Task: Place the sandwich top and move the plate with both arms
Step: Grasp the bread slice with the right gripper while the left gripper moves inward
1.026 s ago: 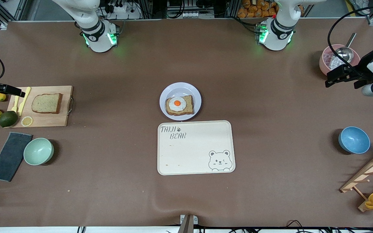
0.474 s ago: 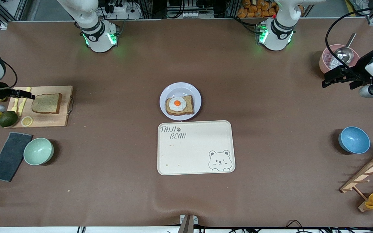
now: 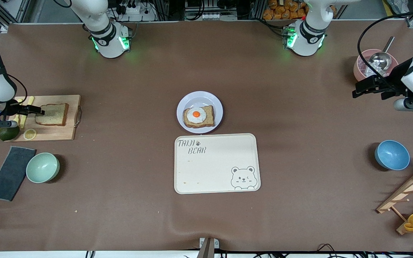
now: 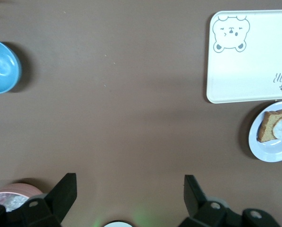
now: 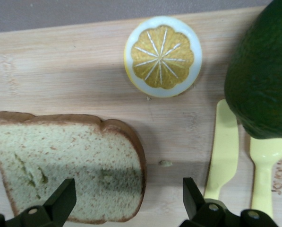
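Observation:
The slice is to go over the egg on the plate (image 3: 199, 95) as the sandwich top, so the robot's right gripper next needs to pinch it by its crusted edge (image 3: 37, 118).
The sandwich top (image 3: 52, 114), a plain brown-crusted bread slice, lies flat on a wooden cutting board (image 3: 59, 134) toward the right arm's end of the table. My right gripper (image 3: 36, 111) hovers open over the slice's end by the yellow cutlery. In the right wrist view its fingers straddle the crust corner of the sandwich top (image 5: 60, 165), with the right gripper (image 5: 126, 198) touching nothing. The pale plate (image 3: 199, 95) sits mid-table with an egg-topped bread slice (image 3: 198, 116) on it. My left gripper (image 3: 363, 92) hangs open and empty over bare table beside a pink bowl.
On the board lie a lemon slice (image 5: 162, 57), a yellow knife (image 5: 223, 151) and fork (image 5: 266, 172), with an avocado (image 5: 263, 71) at its edge. The bear-printed tray (image 3: 216, 163) lies nearer the camera than the plate. Also around: green bowl (image 3: 42, 167), blue bowl (image 3: 392, 154), pink bowl (image 3: 360, 64).
My right gripper has travelled from the board's outer edge across the cutlery to the bread slice's end. My left gripper has drifted slightly toward the table's middle.

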Controlling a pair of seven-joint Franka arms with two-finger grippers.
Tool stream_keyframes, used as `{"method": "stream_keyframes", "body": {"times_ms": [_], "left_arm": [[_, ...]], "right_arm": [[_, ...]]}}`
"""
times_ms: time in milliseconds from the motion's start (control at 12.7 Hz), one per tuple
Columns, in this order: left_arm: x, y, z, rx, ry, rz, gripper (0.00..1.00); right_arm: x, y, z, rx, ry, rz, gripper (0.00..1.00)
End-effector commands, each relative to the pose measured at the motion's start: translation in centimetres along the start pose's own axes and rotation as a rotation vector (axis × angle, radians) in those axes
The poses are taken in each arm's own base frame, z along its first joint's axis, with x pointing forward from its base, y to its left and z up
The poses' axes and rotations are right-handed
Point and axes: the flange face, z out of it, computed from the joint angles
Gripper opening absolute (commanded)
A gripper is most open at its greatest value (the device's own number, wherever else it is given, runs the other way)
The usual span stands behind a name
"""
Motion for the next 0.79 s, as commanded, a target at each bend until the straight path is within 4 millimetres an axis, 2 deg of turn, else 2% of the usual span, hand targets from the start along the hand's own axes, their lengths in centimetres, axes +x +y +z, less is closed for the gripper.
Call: {"method": "stream_keyframes", "body": {"times_ms": [0,79,158,237,316,395,474,711], "left_arm": [[0.1,0.0,1.9,-0.04,-0.016,0.004,1.0],[0.0,0.1,2.8,-0.057,-0.032,0.001,1.0],[-0.1,0.1,3.5,-0.058,-0.049,0.0,1.0],[0.0,0.1,3.9,-0.058,-0.056,0.001,1.0],[0.0,0.2,4.5,-0.058,-0.068,0.002,1.0],[0.1,0.3,4.8,-0.057,-0.072,0.004,1.0],[0.1,0.3,5.0,-0.057,-0.075,0.003,1.0],[0.3,0.0,6.3,-0.059,-0.088,-0.004,1.0]], "right_arm": [[0.3,0.8,0.2,0.005,0.002,-0.014,1.0],[0.3,1.0,0.3,0.007,0.002,-0.01,1.0],[0.1,1.2,0.7,0.015,-0.003,-0.001,0.85],[-0.1,1.4,0.9,0.025,-0.003,0.014,0.5],[-0.2,1.4,1.5,0.041,-0.009,0.023,0.25],[-0.2,1.5,1.7,0.049,-0.009,0.029,0.1],[-0.2,1.5,1.7,0.051,-0.007,0.031,0.01],[-0.2,1.4,1.8,0.052,-0.009,0.03,0.0]]}}
